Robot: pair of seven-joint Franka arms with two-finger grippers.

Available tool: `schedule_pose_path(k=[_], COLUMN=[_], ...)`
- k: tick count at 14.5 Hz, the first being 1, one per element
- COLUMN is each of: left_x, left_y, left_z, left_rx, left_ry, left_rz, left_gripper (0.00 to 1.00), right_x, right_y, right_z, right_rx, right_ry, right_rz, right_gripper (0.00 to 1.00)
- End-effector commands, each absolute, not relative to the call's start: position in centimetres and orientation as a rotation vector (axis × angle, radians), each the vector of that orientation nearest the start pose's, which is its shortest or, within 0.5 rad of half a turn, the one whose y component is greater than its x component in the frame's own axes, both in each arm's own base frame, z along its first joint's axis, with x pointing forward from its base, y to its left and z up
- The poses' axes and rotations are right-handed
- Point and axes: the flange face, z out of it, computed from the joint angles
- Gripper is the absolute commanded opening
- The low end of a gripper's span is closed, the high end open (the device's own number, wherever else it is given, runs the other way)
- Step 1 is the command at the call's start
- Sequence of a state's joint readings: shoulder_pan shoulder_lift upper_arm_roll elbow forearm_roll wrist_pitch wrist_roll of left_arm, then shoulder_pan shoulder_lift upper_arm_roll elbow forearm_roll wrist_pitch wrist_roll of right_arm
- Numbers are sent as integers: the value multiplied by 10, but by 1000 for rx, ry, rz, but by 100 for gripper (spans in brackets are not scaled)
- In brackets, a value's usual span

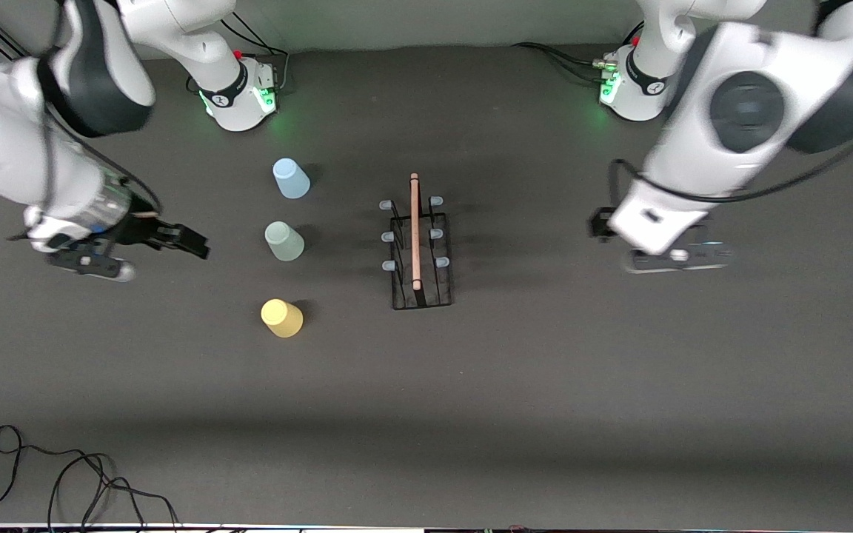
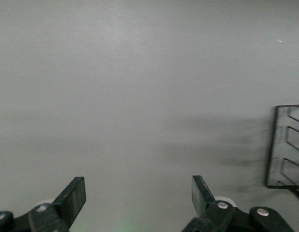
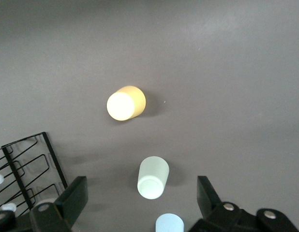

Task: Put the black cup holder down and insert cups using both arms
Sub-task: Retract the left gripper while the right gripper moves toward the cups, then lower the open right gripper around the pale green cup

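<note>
I should grab the green cup (image 1: 283,240) by its side near its base with my right gripper next, so it can go into the black cup holder (image 1: 420,255).
The black cup holder (image 1: 420,255) stands mid-table with its wooden rod handle on top; its wire edge also shows in both wrist views (image 2: 286,146) (image 3: 24,166). Three cups stand upside down in a row beside it, toward the right arm's end. The blue cup (image 1: 291,178) (image 3: 169,223) is farthest from the front camera. The green cup (image 1: 283,240) (image 3: 153,178) is in the middle and the yellow cup (image 1: 281,317) (image 3: 126,103) is nearest. My right gripper (image 1: 188,240) (image 3: 141,192) hangs open near the green cup, holding nothing. My left gripper (image 1: 678,256) (image 2: 138,193) hangs open over bare table at the left arm's end.
The two arm bases (image 1: 241,92) (image 1: 630,89) with green lights stand along the table's edge farthest from the front camera. Loose black cables (image 1: 64,474) lie at the nearest edge toward the right arm's end. The dark mat (image 1: 545,385) covers the table.
</note>
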State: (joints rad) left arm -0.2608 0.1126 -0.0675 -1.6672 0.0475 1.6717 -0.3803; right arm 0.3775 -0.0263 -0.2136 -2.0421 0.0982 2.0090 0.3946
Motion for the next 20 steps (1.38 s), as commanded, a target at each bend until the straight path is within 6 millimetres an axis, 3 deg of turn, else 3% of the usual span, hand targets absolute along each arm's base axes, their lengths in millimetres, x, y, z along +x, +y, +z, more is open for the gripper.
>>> schedule_pose_path(k=[1,4,5,8,10,15,20], left_x=[551,538,538,530,529,531,537], left_y=[-117,-66,-61,-55,-35,-33,-22], left_z=[533,535,538,552,560,577,588], left_rx=[-3067,-3082,-3083,-3083,-3096,-3094,-3089], left_ry=[14,-52,-54,18,39,74,125], left_rz=[120,-15,-46,-52,-52,-23,35], left_gripper=[99,99,100,100,100,100,100], right_x=[512,495,491,492,486,459,438], right_y=[101,128,141,146,150,153,172], right_z=[410,360,348,313,290,240,221], right_rx=[-3000,-3010,-3017,-3031,-3044,-3080,-3118], right_ry=[501,511,509,533,521,486,404], right_rz=[37,47,58,47,34,35,105], right_gripper=[100,100,100,100,100,100,100])
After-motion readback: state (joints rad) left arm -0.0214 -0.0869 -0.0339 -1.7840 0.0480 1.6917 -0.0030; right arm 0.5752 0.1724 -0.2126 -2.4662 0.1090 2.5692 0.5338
